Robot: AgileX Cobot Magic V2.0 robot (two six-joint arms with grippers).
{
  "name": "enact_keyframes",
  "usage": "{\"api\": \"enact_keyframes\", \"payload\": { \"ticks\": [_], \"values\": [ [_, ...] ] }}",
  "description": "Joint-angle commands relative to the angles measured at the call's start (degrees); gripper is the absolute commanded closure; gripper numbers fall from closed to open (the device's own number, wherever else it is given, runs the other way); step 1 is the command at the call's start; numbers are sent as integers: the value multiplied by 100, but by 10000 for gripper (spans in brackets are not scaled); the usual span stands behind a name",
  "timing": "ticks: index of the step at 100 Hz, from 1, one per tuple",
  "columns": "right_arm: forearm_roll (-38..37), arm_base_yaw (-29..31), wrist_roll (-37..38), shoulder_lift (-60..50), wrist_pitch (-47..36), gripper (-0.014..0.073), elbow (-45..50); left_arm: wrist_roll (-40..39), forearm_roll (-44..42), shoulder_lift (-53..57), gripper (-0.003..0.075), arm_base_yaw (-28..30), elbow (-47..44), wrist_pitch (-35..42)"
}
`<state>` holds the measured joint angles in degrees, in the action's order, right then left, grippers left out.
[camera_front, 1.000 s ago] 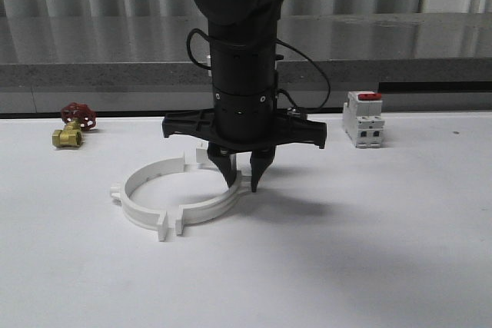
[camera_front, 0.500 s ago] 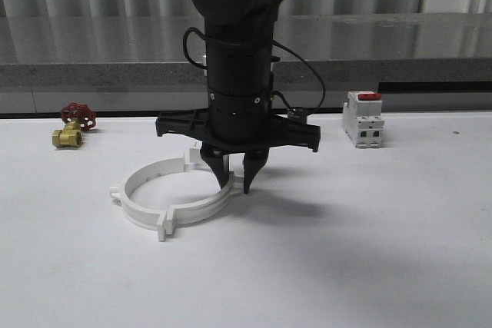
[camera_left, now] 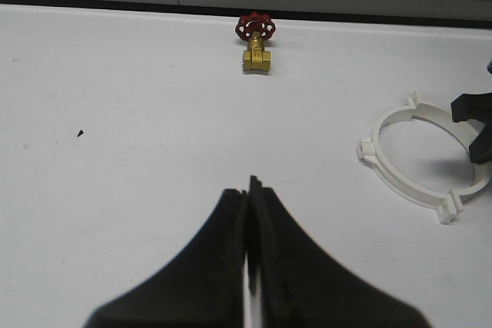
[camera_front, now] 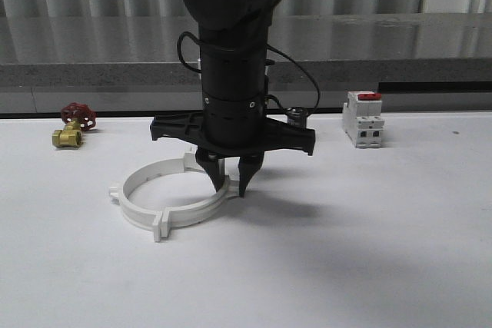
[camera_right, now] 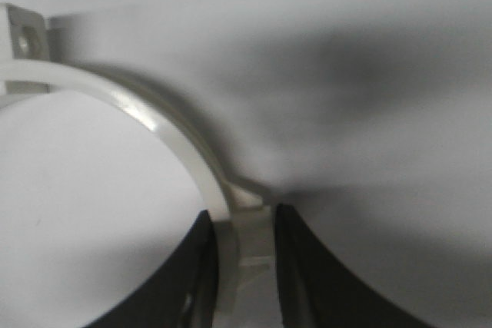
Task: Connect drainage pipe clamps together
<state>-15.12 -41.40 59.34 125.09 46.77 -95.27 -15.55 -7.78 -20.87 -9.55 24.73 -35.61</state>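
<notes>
My right gripper lets go of the held clamp next, since the clamp lies flat on the white table with its end tab against the other clamp's.
Two white drainage pipe clamps [camera_front: 192, 210] lie end to end on the white table as one wide ring, seen also from the left wrist [camera_left: 400, 183]. Their flanged tabs [camera_front: 159, 228] meet at the front left and at the back. My right gripper [camera_front: 229, 185] points straight down at the ring's right side. It is shut on a side lug [camera_right: 252, 236] of the clamps [camera_right: 165, 124], one finger inside the ring and one outside. My left gripper [camera_left: 250, 187] hovers shut over bare table, holding nothing, well to the left of the ring.
A brass valve with a red handwheel [camera_front: 73, 125] [camera_left: 255, 44] lies at the back left. A white breaker with a red top [camera_front: 364, 118] stands at the back right. A grey ledge runs along the table's far edge.
The right gripper has shifted a little to the left, and the right clamp has slid left with it. The gap between the front tabs looks narrower.
</notes>
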Motion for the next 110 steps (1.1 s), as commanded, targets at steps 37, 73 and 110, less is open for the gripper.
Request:
{"api": "enact_keyframes", "payload": {
  "ticks": [37,73,110],
  "values": [
    [-56,-8,-39,-273,-82,205,-144,1,24,-39,741,0,139,424],
    [-63,-1,-634,-730,102,209,-150,1,24,-39,741,0,139,424],
    [-170,523,-2271,-2140,327,209,167,1,24,-39,741,0,139,424]
  ]
}}
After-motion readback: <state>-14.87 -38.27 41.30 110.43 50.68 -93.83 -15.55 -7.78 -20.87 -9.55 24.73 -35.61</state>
